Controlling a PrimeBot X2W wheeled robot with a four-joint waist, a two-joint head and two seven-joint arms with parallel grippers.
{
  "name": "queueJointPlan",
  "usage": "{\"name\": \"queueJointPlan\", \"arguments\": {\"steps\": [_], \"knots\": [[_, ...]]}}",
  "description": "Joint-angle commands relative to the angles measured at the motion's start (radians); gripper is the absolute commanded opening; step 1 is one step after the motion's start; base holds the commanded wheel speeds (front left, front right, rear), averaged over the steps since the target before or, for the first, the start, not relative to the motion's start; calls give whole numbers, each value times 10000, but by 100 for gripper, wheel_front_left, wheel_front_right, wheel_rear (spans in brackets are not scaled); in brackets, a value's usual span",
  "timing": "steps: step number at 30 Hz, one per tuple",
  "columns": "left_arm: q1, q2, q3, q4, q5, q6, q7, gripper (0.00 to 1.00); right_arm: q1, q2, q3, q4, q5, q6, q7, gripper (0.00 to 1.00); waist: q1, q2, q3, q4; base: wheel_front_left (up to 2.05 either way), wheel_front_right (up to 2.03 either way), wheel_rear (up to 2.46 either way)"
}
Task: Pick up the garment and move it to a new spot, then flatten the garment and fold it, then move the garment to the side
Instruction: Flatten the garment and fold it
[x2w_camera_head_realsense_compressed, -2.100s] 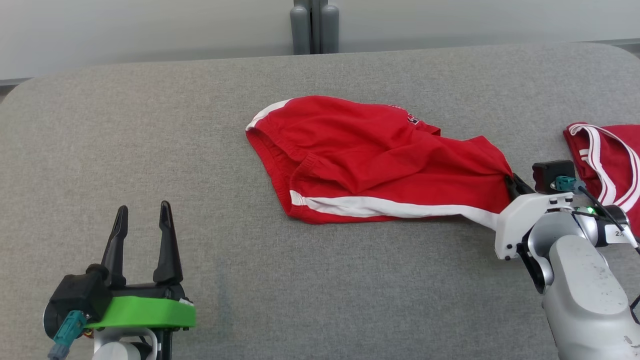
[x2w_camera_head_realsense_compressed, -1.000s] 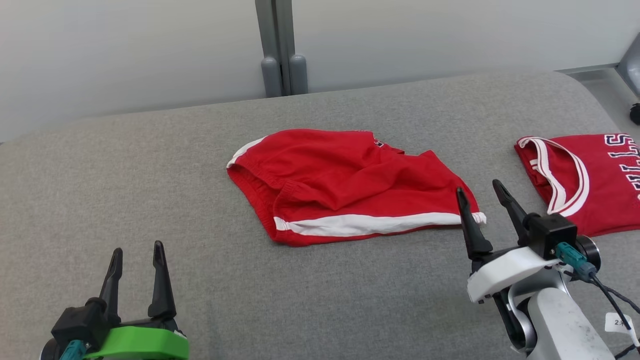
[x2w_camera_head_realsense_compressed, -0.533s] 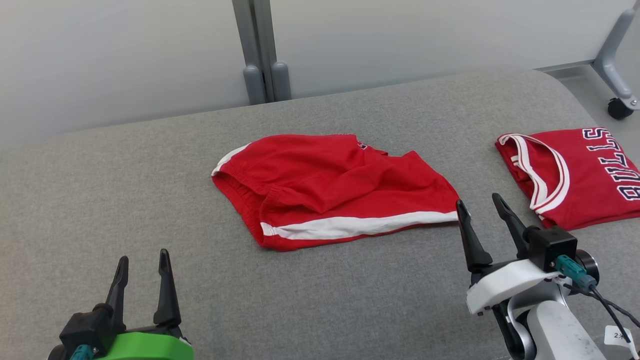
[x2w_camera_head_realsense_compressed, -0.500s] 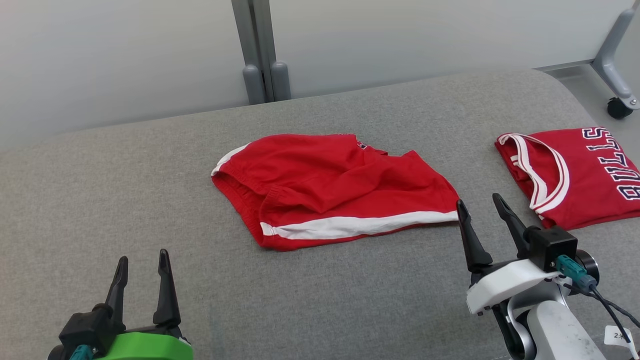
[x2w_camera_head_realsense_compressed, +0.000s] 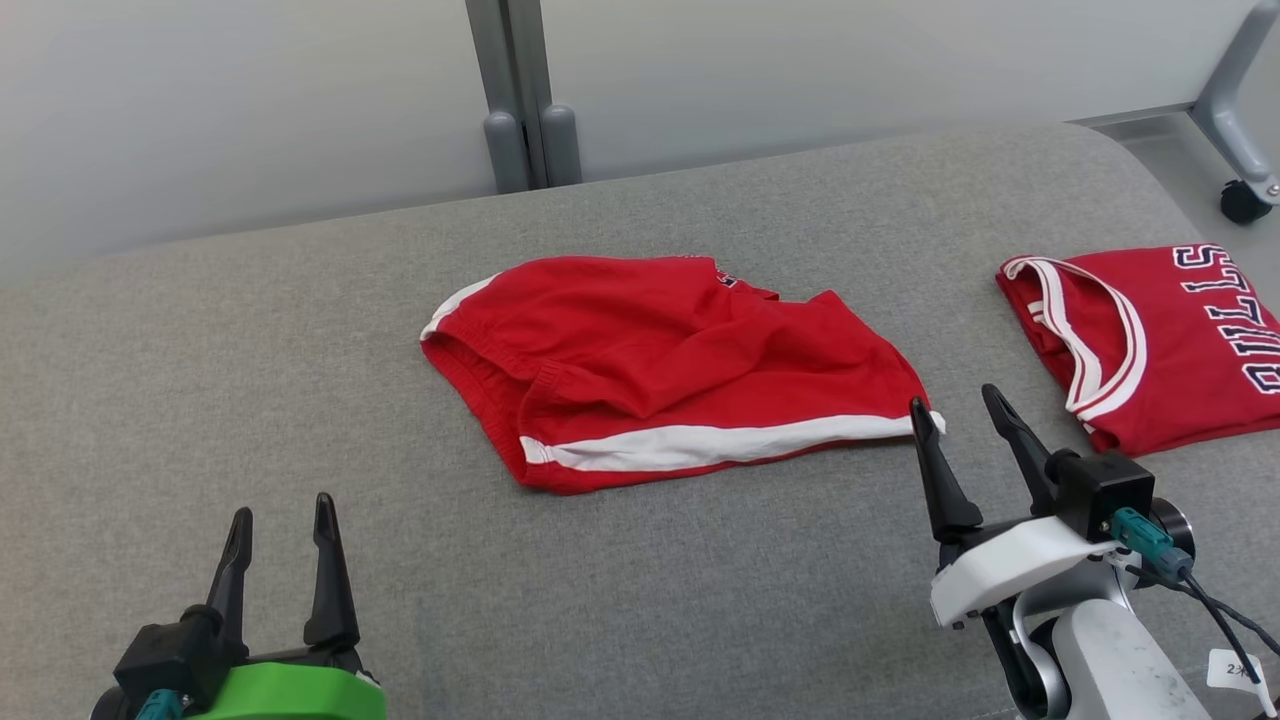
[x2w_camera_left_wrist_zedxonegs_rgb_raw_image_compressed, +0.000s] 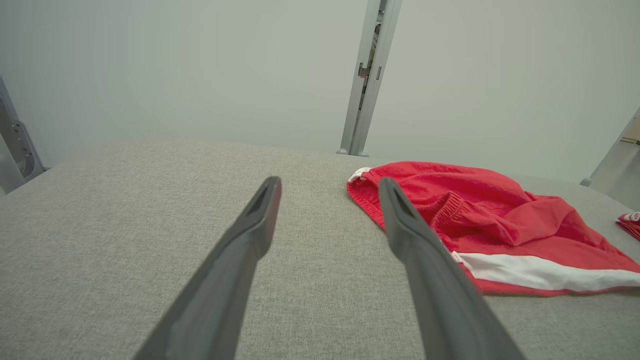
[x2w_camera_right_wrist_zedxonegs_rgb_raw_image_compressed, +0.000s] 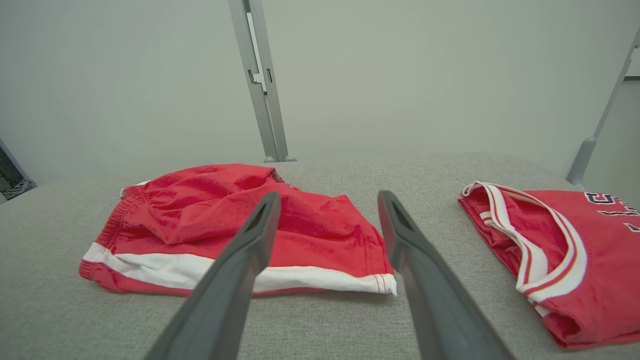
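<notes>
Next, my right gripper takes hold of the shorts by the white-striped hem corner (x2w_camera_head_realsense_compressed: 935, 422). The tip of the corner sticks out while the red cloth (x2w_camera_head_realsense_compressed: 744, 360) lies slack.
The garment, a pair of red shorts (x2w_camera_head_realsense_compressed: 680, 370) with a white side stripe, lies loosely rumpled in the middle of the grey padded table (x2w_camera_head_realsense_compressed: 250, 350). My right gripper (x2w_camera_head_realsense_compressed: 953, 398) stands open just short of the shorts' right hem, fingers pointing at it, with nothing between them. In the right wrist view the shorts (x2w_camera_right_wrist_zedxonegs_rgb_raw_image_compressed: 200, 210) lie ahead and to the left of that gripper (x2w_camera_right_wrist_zedxonegs_rgb_raw_image_compressed: 328, 194). My left gripper (x2w_camera_head_realsense_compressed: 281, 508) stands open near the front left, well away from the cloth. In the left wrist view the shorts (x2w_camera_left_wrist_zedxonegs_rgb_raw_image_compressed: 500, 220) lie to the right of its fingers (x2w_camera_left_wrist_zedxonegs_rgb_raw_image_compressed: 330, 180).
A folded red jersey (x2w_camera_head_realsense_compressed: 1170, 340) with white trim and dark lettering lies at the table's right end, also seen as the jersey (x2w_camera_right_wrist_zedxonegs_rgb_raw_image_compressed: 590, 250) right of my right fingers. A grey post (x2w_camera_head_realsense_compressed: 520, 100) stands behind the table. A caster wheel (x2w_camera_head_realsense_compressed: 1245, 200) sits at far right.
Two seconds ago my right gripper was at the shorts' right hem; it has let go, drawn back and stands open. The head camera has shifted. The left gripper has not moved.
</notes>
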Motion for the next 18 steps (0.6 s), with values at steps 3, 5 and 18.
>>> {"name": "queueJointPlan", "arguments": {"steps": [3, 5, 18], "knots": [[85, 15, 35, 34, 116, -27, -24, 100, -69, -3, -18, 9, 52, -17, -3, 100, 0, 0, 63, -16, 0, 0, 0], [-12, 15, 69, 80, 136, -73, -24, 100, -113, -30, -69, -11, 18, -17, 20, 100, 0, 0, 87, -22, 0, 0, 0], [-1450, 14, -1028, 1121, 45, -298, -11, 100, -819, 61, -994, 545, -32, -17, 1880, 100, 0, 0, 563, 89, 0, 0, 0]]}}
